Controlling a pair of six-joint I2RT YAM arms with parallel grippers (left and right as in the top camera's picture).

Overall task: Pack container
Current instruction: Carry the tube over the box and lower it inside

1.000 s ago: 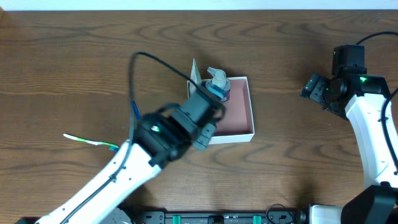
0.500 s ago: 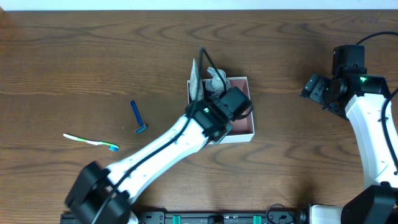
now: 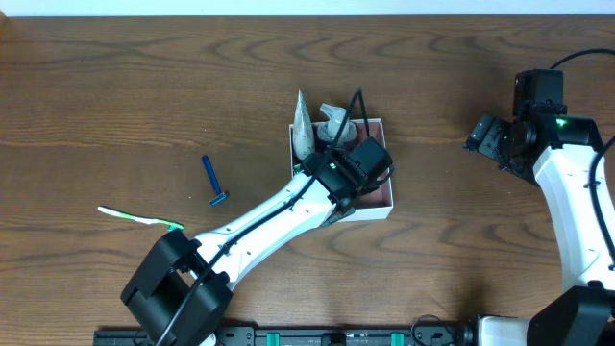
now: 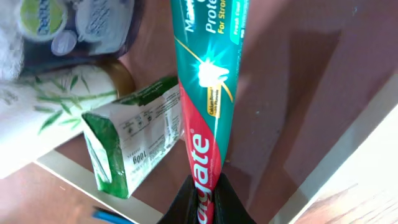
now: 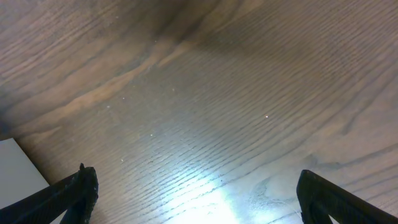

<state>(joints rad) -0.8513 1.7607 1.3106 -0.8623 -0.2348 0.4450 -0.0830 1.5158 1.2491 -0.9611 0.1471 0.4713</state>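
Observation:
I need to release the toothpaste tube (image 4: 208, 93) from my left gripper now, because the toothpaste tube's red end (image 4: 200, 152) and my fingers are inside the container's sides, over its pink bottom.
The container (image 3: 388, 195), a shallow white box with a pink inside, sits at mid-table. My left gripper (image 3: 357, 165) hangs over it, shut on the crimped end of a red and green toothpaste tube (image 4: 208, 93) that reaches out across the box, above the pink floor (image 4: 292, 93). The jaws (image 4: 208, 200) pinch the tube flat. In the box lie a green carton (image 4: 134, 146), a white bottle with a leaf print (image 4: 50, 118) and other toiletries at its far-left side. My right gripper (image 3: 485, 135) stands open over bare wood at the right, with nothing between its fingers (image 5: 78, 190).
A blue razor (image 3: 212, 181) and a green and white toothbrush (image 3: 139, 218) lie on the table left of the box. A white pouch (image 3: 303, 125) stands up at the box's far-left corner. A white corner (image 5: 15, 171) shows at the right wrist view's lower left.
My left arm has swung right, from the box's left edge to over its middle, with the toothpaste tube still in its grip. The right arm has not moved.

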